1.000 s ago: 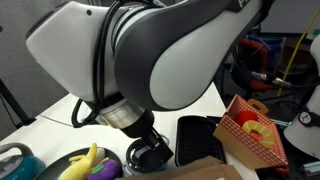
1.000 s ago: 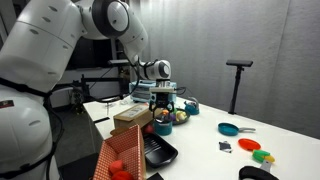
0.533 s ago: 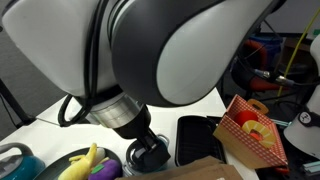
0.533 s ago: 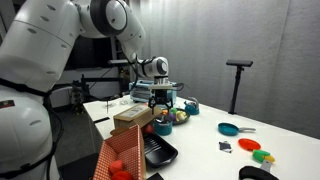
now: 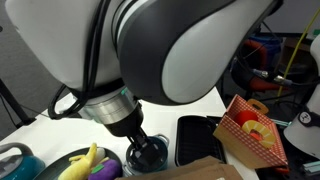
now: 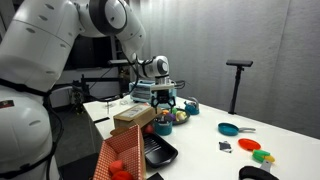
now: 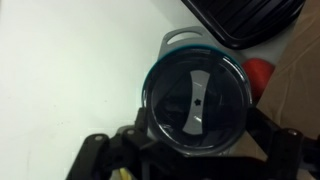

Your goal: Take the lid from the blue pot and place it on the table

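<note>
The robot's gripper should next grab the lid from above by the lid's silver handle, so that the lid's rim stays free and the lid can be placed flat on the table.
In the wrist view the lid, dark with a silvery rim and a silver strip handle, sits on the blue pot, whose teal rim and handle show at its edge. The pot stands on the white table. My gripper is open and empty. It hangs right above the lid, with its dark fingers to the left and right at the bottom of the view. In an exterior view the gripper hovers over the pot. In an exterior view my arm fills much of the frame and partly hides the lid.
A black tray lies beyond the pot, with a red thing and a cardboard box beside it. Nearby are a fruit bowl, a teal kettle, a teal pan and a red carton.
My arm has shifted and risen a little over the pot. The lid and the other things have not moved.
</note>
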You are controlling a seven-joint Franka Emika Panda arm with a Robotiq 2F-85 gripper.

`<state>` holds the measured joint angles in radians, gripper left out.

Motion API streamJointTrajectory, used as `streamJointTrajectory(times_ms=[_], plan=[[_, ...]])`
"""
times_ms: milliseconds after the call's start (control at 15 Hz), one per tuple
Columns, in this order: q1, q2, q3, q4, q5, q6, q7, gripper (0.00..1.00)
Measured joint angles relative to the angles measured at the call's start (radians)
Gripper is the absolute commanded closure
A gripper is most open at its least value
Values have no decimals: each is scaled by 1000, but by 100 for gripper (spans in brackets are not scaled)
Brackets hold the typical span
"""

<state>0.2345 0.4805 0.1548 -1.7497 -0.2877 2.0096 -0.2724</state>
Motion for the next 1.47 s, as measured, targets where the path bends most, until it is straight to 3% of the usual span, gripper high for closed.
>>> streamJointTrajectory(times_ms=[600,667,733,1067,1333,1467], plan=[[-19,-5,-16,-63,0,72,1,7],[-20,-6,-17,-67,0,73,2,13],[-20,-7,-18,-68,0,73,3,32],[-20,-11,-20,-80,0,73,5,72],[-19,-12,-19,-91,0,70,10,98],[-17,-12,-13,-96,1,67,14,99]])
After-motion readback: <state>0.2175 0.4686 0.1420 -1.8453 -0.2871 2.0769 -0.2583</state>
